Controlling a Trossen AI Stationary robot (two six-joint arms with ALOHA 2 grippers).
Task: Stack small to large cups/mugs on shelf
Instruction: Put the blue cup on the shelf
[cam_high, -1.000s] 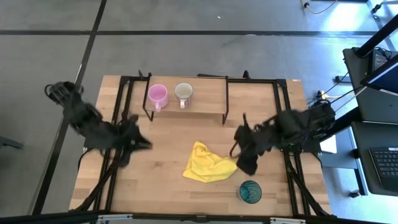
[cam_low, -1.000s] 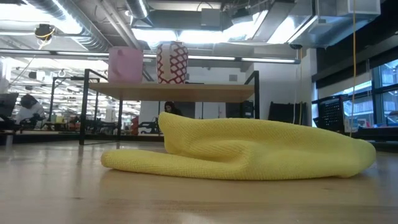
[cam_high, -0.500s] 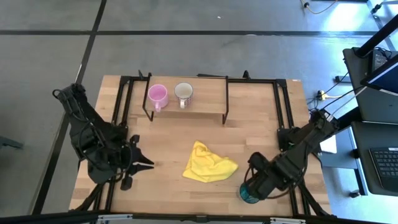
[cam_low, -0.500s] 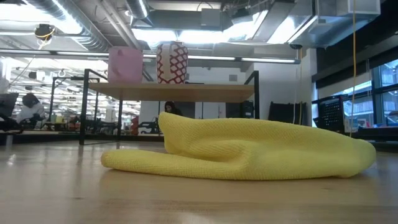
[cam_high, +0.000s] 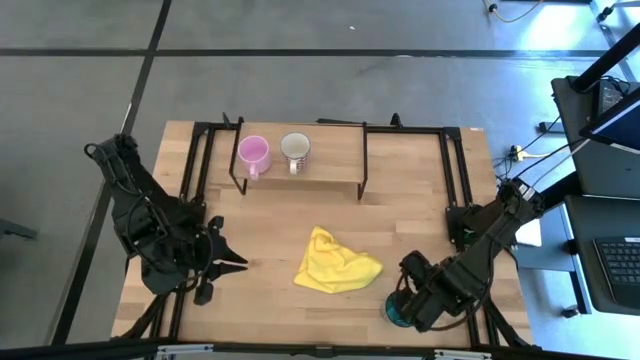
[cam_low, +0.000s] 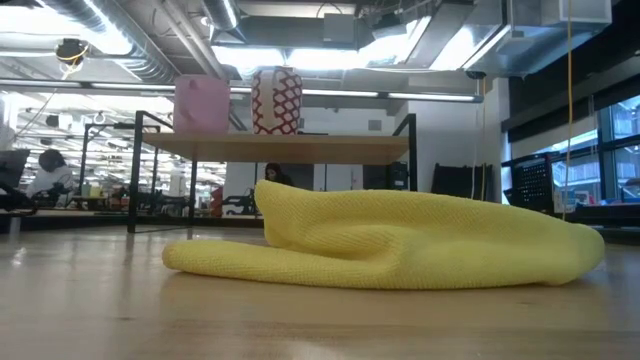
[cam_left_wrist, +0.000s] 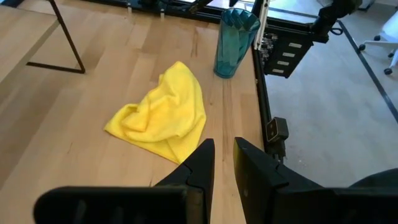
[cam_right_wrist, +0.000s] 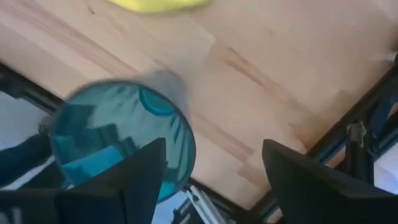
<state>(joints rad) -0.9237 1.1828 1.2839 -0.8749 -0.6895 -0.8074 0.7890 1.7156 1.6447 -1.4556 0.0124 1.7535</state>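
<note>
The teal tumbler needs to go on the shelf (cam_high: 330, 160) beside the patterned mug, so my right gripper should next grab the tumbler by its rim (cam_high: 389, 312).
The pink mug (cam_high: 252, 153) and the white patterned mug (cam_high: 295, 149) stand side by side on the low wooden shelf (cam_high: 330, 160); both also show in the low view (cam_low: 202, 103) (cam_low: 277, 100). The teal tumbler (cam_high: 396, 311) stands upright on the table near its front right edge. My right gripper (cam_right_wrist: 211, 180) hovers open just above it, one finger (cam_right_wrist: 140, 177) over the tumbler's rim (cam_right_wrist: 121, 137). My left gripper (cam_left_wrist: 224, 163) is at the table's left, empty, its fingers nearly together.
A crumpled yellow cloth (cam_high: 335, 262) lies on the table's middle between the arms and fills the low view (cam_low: 400, 240). The shelf's black legs (cam_high: 362, 190) stand behind it. Black frame rails (cam_high: 465, 200) run along the table's sides.
My right gripper has swung from beside the cloth toward the table's near edge and now stands over the teal tumbler. My left gripper has drawn back toward the near left, then kept still. The mugs, tumbler and cloth have not moved.
</note>
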